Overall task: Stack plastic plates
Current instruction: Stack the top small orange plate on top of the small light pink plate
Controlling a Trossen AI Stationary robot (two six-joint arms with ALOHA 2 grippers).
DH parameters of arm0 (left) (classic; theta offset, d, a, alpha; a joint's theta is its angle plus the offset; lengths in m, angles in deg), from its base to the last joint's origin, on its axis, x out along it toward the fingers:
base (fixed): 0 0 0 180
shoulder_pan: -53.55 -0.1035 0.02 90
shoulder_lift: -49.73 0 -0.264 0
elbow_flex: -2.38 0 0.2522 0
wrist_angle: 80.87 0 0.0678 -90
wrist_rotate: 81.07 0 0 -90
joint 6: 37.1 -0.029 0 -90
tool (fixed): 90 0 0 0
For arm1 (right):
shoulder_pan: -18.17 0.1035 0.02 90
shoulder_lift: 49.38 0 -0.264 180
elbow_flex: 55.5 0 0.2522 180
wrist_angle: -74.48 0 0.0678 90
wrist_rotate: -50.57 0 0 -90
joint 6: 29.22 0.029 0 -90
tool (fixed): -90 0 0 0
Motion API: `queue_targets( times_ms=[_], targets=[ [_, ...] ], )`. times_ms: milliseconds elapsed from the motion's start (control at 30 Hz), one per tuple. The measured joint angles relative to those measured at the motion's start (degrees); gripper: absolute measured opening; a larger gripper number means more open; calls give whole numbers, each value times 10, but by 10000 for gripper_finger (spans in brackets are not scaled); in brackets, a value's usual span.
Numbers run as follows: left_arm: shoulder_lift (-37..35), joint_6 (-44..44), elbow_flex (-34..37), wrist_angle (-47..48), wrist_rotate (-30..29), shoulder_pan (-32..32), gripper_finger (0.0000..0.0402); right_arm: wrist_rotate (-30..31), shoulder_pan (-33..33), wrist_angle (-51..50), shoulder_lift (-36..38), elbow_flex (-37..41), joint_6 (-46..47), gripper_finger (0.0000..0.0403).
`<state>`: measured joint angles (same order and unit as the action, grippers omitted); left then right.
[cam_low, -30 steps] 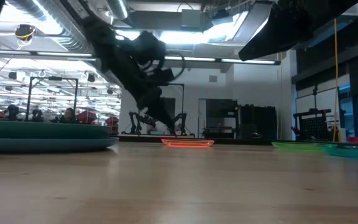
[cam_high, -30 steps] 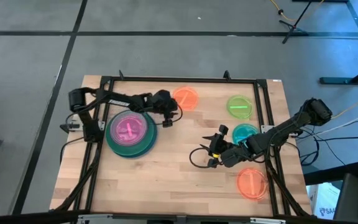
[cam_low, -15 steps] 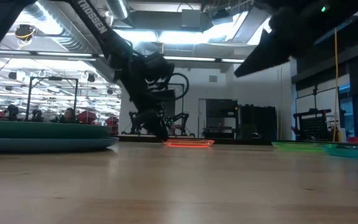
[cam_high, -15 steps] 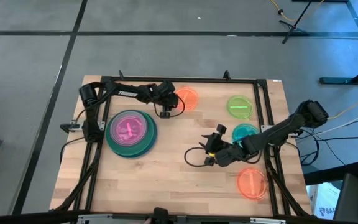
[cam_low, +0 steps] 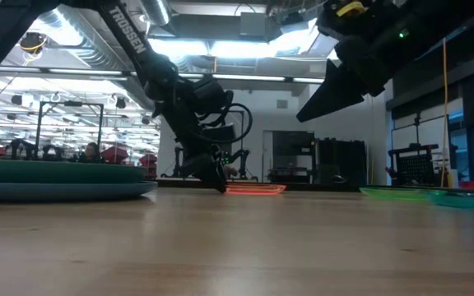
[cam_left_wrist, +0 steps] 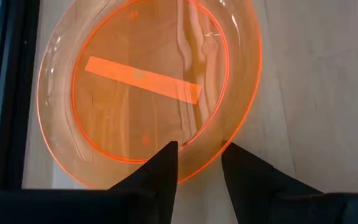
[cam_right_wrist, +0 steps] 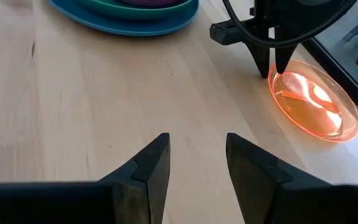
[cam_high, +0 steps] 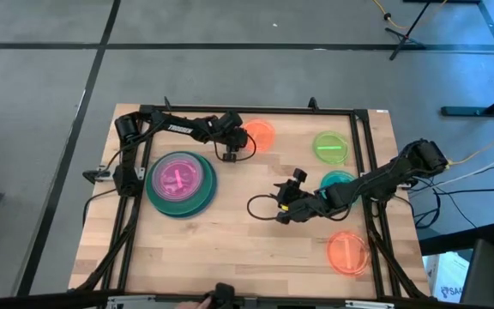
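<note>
I should close my left gripper on the orange plate, because both fingertips reach down close to the table with the orange rim (cam_left_wrist: 201,163) between them.
A stack of plates (cam_high: 181,182) sits left of the table's middle: blue at the bottom, green above it, magenta and pink on top. A translucent orange plate (cam_high: 260,136) lies flat near the far edge. My left gripper (cam_high: 237,142) points down at this plate's rim nearest the stack, open, one finger over the plate's inside and one outside (cam_left_wrist: 199,148). A lime plate (cam_high: 330,147), a teal plate (cam_high: 340,182) and a second orange plate (cam_high: 347,251) lie on the right. My right gripper (cam_high: 281,206) hovers open over bare wood at mid-table (cam_right_wrist: 196,140). My left gripper comes from above with its fingers astride the orange plate's rim (cam_left_wrist: 201,163) on the side toward the stack. Whether a fingertip (cam_left_wrist: 169,152) touches the rim, I cannot tell. The plate lies flat on the table.
A black frame (cam_high: 247,110) runs around the table's edges, close behind the orange plate. Cables loop beside both grippers. Bare wood lies between the stack and my right gripper and along the near edge (cam_high: 230,257).
My left gripper has moved from beside the stack toward the far edge and come down to the orange plate's rim. My right gripper has moved toward the table's left, away from the teal plate. No plate has moved.
</note>
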<state>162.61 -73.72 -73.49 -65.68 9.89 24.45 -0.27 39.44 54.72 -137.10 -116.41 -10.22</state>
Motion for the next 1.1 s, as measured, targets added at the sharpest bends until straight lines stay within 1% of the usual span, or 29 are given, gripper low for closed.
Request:
queue_targets(
  times_ms=[233, 333, 433, 633, 700, 800, 967, 1100],
  targets=[
    [0, -40, 0, 13, -1, 4, 119, -2, 0, 0, 0, 0, 0, 149],
    [0, -36, 0, 18, 0, 1, 113, -2, 1, 1, 0, 0, 0, 149],
    [0, -25, 0, 21, 6, -1, 89, -11, 1, 1, 0, 0, 1, 149],
    [0, -35, 1, 18, 1, 5, 21, -12, 1, 4, 0, 0, 1, 149],
    [0, -37, 1, 17, -3, 8, 6, -12, 1, 4, 0, 0, 0, 149],
    [0, -37, 1, 15, -15, 15, 7, -12, 1, 4, 0, 0, 0, 149],
    [0, -60, 1, 15, -81, 37, 3, -12, 1, 4, 0, 0, 0, 149],
    [-4, -60, 1, 16, -83, 45, 3, -12, 1, 4, 0, 0, 0, 149]
  ],
)
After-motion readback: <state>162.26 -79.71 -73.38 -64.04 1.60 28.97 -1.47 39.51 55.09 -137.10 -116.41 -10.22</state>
